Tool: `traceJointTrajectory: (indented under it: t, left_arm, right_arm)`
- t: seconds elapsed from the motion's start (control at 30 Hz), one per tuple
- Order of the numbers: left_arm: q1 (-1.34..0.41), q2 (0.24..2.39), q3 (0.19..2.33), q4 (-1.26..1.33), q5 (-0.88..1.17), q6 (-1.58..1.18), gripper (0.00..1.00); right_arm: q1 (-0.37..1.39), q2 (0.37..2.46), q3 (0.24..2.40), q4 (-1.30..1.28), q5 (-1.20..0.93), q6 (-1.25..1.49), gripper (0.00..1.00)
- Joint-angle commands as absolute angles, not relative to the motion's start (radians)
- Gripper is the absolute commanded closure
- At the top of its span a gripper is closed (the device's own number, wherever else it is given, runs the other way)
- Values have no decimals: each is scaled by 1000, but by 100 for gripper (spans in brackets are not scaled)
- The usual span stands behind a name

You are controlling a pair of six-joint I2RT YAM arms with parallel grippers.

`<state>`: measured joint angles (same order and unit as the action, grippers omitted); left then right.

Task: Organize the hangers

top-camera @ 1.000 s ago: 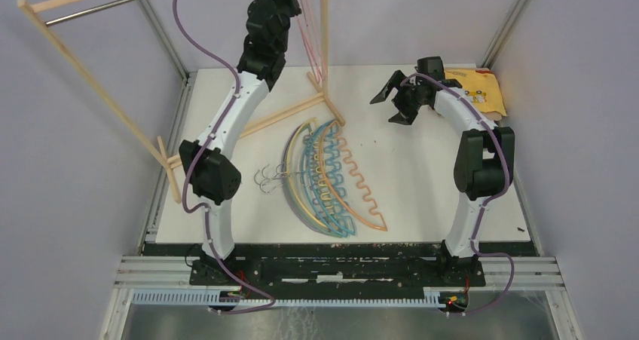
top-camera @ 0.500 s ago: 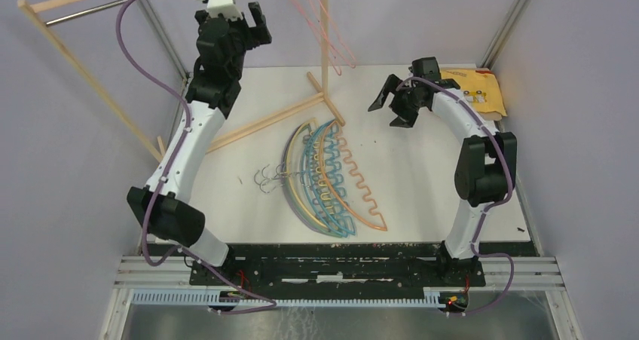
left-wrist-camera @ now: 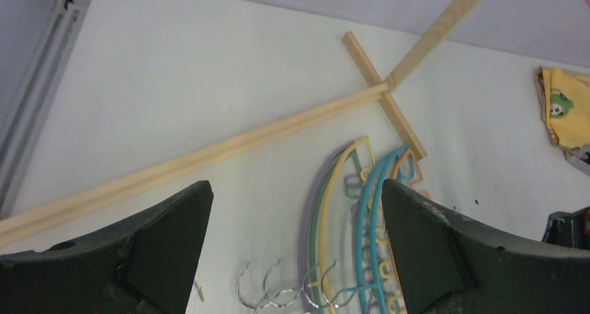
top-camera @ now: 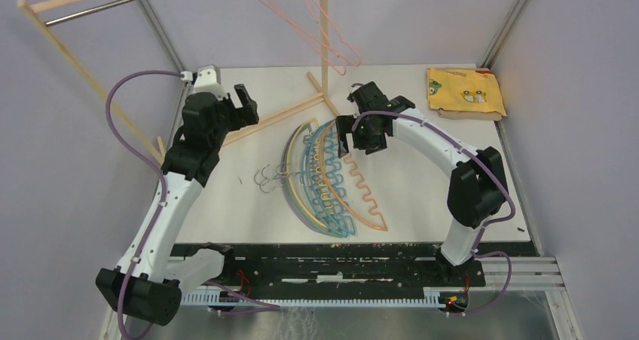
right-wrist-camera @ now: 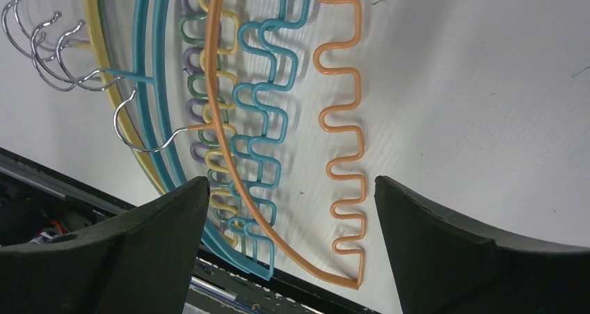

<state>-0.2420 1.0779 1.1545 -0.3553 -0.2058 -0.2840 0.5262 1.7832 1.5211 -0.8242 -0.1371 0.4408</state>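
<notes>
My right gripper grabs the curved bar on the orange hanger's far half next, so the hanger's near half and hook stay free for handover and hanging.
Several pastel hangers (top-camera: 324, 176) lie stacked on the white table, their metal hooks (top-camera: 271, 180) pointing left. The orange hanger (right-wrist-camera: 341, 119) is outermost on the right, with teal, blue, yellow, green and purple ones (right-wrist-camera: 209, 98) beside it. A pink hanger (top-camera: 353, 59) hangs up high by the rack's upright post. My left gripper (top-camera: 249, 106) is open and empty, raised left of the pile; its wrist view looks down on the hooks (left-wrist-camera: 278, 289) between its fingers. My right gripper (top-camera: 360, 138) is open and empty over the pile's far end, and its fingers (right-wrist-camera: 473, 258) frame the orange hanger's wavy bar.
The light wooden rack (top-camera: 324, 38) stands at the back, its base bars (left-wrist-camera: 243, 143) lying across the table and its metal rod (top-camera: 113, 4) at the upper left. A folded yellow cloth (top-camera: 463, 91) lies in the back right corner.
My left gripper opened, let go of the pink hanger up at the rack and dropped back down to the left. My right arm swung left from beside the cloth to over the pile.
</notes>
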Motion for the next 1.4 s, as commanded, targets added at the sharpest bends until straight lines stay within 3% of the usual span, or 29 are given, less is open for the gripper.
traceJointTrajectory:
  t: [0.0,0.33,0.7,0.83,0.93,1.03,1.17,1.23,1.27,1.37]
  left_arm:
    - [-242,1000,1055,-396,-144,-379,3]
    - [-242,876,908,-419,-80,-439,8]
    - [-242,814,859,-484,-90,-436,9]
    - [-242,799,842,-484,-83,-447,9]
    - [-242,789,839,-485,-71,-451,9]
    - [-242,786,842,-491,-53,-445,9]
    - [-244,783,859,-502,5,-414,10]
    - [-242,776,868,-504,43,-397,10]
    - [-242,772,873,-505,60,-393,11]
    - [-242,767,885,-513,111,-388,12]
  right_arm:
    - [585,1767,1538,-826,-58,409,4]
    - [721,1985,1707,-806,-75,433,18]
    - [740,2167,1825,-815,-65,445,35]
    - [741,2189,1836,-810,-61,441,52]
    - [741,2209,1837,-810,-67,440,53]
    - [741,2213,1830,-803,-75,441,70]
    - [741,2199,1813,-789,-83,445,76]
    - [741,2192,1812,-791,-88,445,94]
    - [741,2184,1811,-793,-81,449,99]
    - [733,2124,1807,-796,-56,465,99]
